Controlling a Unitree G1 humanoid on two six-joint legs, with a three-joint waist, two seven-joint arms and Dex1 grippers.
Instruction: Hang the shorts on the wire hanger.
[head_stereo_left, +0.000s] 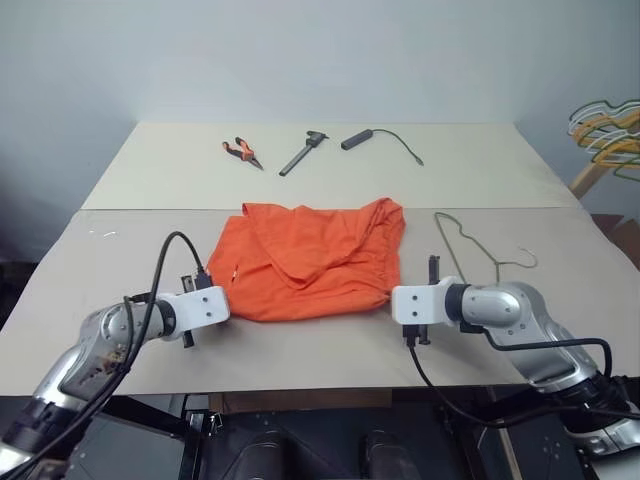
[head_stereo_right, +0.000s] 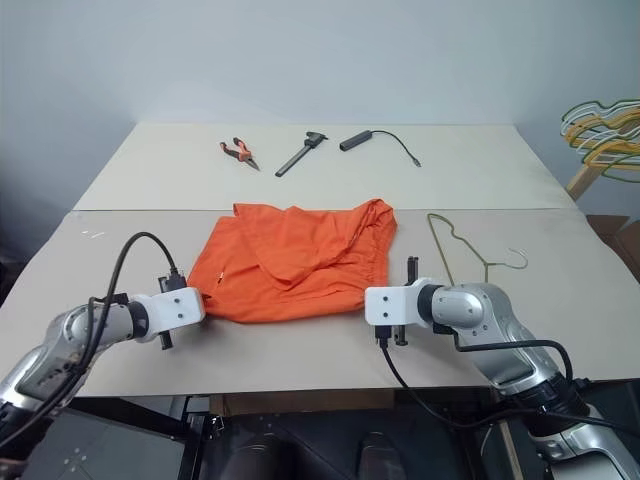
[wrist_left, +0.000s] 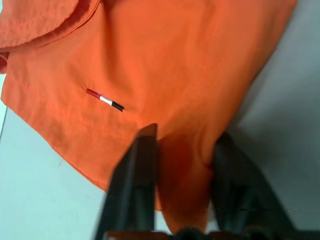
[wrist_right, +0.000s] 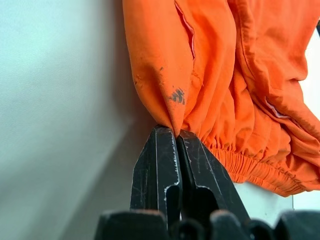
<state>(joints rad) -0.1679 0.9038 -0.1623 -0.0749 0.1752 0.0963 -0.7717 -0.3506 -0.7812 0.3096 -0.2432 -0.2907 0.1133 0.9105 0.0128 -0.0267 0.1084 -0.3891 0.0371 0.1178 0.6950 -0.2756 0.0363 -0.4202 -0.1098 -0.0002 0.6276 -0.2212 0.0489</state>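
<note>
The shorts have a folded corner near the striped mark. My left gripper will grab them by that corner next, to spread them out for the hanger.
The bright orange shorts lie crumpled on the near table, gathered waistband toward the right side. My right gripper is shut on a pinch of fabric at their near right corner. My left gripper sits at the near left corner, its two fingers apart with a fold of orange cloth lying between them; a small red, white and black mark shows just ahead. The wire hanger lies flat on the table just right of the shorts, beyond my right wrist.
On the far table lie orange-handled pliers, a dark metal tool and a black adapter with a cable. Yellow, green and white hangers hang on a stand off the right edge. The table's front edge runs just below both wrists.
</note>
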